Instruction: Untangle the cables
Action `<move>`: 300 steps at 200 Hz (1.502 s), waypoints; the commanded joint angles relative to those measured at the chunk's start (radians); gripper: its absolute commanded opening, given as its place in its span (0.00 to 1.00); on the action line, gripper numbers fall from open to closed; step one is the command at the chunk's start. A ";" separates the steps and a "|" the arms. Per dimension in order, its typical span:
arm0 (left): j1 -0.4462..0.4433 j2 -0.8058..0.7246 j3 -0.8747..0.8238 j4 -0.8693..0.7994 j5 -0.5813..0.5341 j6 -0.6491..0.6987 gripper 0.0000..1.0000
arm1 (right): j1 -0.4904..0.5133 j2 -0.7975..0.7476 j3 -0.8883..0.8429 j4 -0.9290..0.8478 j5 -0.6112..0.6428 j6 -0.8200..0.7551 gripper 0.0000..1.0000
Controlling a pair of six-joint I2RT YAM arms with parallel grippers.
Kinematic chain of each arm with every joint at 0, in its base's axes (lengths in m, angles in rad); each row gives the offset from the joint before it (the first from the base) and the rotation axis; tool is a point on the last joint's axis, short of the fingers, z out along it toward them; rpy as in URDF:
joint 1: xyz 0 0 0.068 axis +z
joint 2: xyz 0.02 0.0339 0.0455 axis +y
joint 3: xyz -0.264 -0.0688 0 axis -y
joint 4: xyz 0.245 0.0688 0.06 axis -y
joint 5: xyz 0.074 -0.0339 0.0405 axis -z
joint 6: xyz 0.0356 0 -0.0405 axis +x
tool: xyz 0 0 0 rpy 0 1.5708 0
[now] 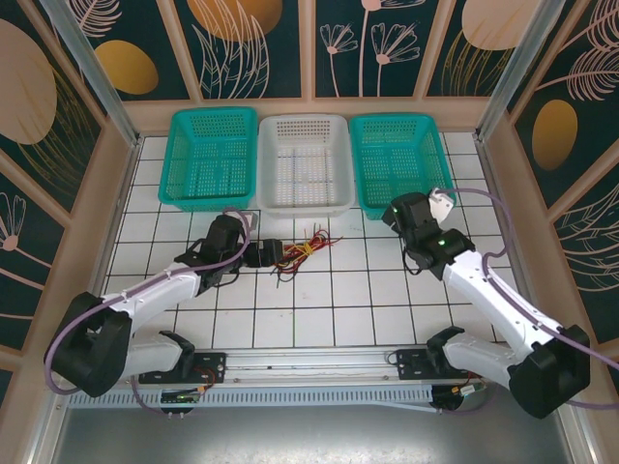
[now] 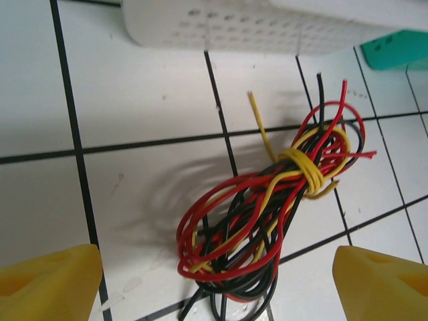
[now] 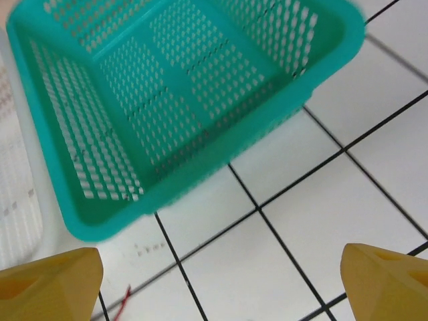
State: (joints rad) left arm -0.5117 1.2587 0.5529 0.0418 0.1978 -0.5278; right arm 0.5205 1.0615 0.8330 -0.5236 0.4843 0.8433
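My left gripper grabs the cables by the near loops next, leaving the yellow-wound part free for my right gripper to untangle.
The cables (image 1: 302,251) lie as one bundle of red, yellow and black wires on the tiled table, just below the white basket. In the left wrist view the cables (image 2: 267,214) are looped together, and a yellow wire (image 2: 304,167) is wound tightly round the bundle's upper part. My left gripper (image 1: 278,253) sits at the bundle's left end, open. Its yellow fingertips (image 2: 50,284) stand wide on either side of the bundle's near loops without touching them. My right gripper (image 1: 398,213) hovers open by the right teal basket's front edge. Nothing lies between its fingertips (image 3: 388,281).
Three baskets stand in a row at the back: a teal basket (image 1: 208,114), a white basket (image 1: 305,121) and a second teal basket (image 1: 397,121). That second teal basket (image 3: 174,100) is close ahead of the right gripper. A red wire end (image 3: 120,311) pokes in at bottom left.
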 commanded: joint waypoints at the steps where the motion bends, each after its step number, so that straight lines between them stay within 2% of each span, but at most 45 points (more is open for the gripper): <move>1: -0.004 0.018 0.035 -0.042 0.061 0.040 0.89 | 0.021 -0.099 -0.073 0.103 -0.105 -0.030 0.93; 23: -0.005 0.054 0.039 -0.053 0.076 0.072 0.89 | 0.021 -0.256 -0.184 0.223 -0.125 -0.032 0.94; 58: -0.013 0.180 0.062 -0.086 0.075 0.105 0.86 | 0.021 -0.436 -0.275 0.276 -0.091 -0.050 0.93; 84: -0.025 0.211 0.080 -0.057 0.077 0.108 0.86 | 0.021 -0.550 -0.331 0.336 -0.089 -0.119 0.92; 104: -0.027 0.243 0.111 -0.054 0.066 0.112 0.84 | 0.021 -0.605 -0.364 0.360 -0.063 -0.126 0.91; 124: -0.026 0.282 0.144 -0.046 0.066 0.125 0.79 | 0.021 -0.621 -0.361 0.281 0.034 -0.013 0.91; 146: -0.026 0.318 0.162 -0.014 0.103 0.134 0.73 | 0.020 -0.617 -0.376 0.294 -0.016 -0.016 0.88; 163: -0.027 0.349 0.181 -0.022 0.116 0.146 0.62 | 0.019 -0.606 -0.371 0.275 -0.044 -0.023 0.87; 176: -0.026 0.362 0.188 -0.028 0.121 0.146 0.49 | 0.019 -0.607 -0.364 0.252 -0.050 -0.027 0.87; 197: -0.027 0.360 0.191 -0.034 0.121 0.149 0.22 | 0.018 -0.620 -0.373 0.271 -0.090 -0.059 0.87; 211: -0.027 0.335 0.181 -0.034 0.118 0.144 0.06 | 0.018 -0.610 -0.372 0.283 -0.123 -0.079 0.87; 220: -0.028 0.305 0.167 -0.027 0.121 0.136 0.00 | 0.018 -0.595 -0.368 0.286 -0.147 -0.088 0.87; 261: -0.060 0.053 0.110 -0.005 0.162 0.133 0.00 | 0.018 -0.431 -0.272 0.296 -0.347 -0.159 0.89; 281: -0.109 -0.105 0.101 -0.013 0.141 0.214 0.00 | 0.016 -0.350 -0.165 0.268 -0.447 -0.184 0.91; 300: -0.125 -0.248 0.070 0.009 0.095 0.296 0.00 | 0.012 -0.278 -0.049 0.233 -0.552 -0.209 0.98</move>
State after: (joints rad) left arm -0.6147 1.1542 0.6498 0.0010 0.3130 -0.3466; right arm 0.5365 0.7326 0.6357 -0.2737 0.1055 0.6903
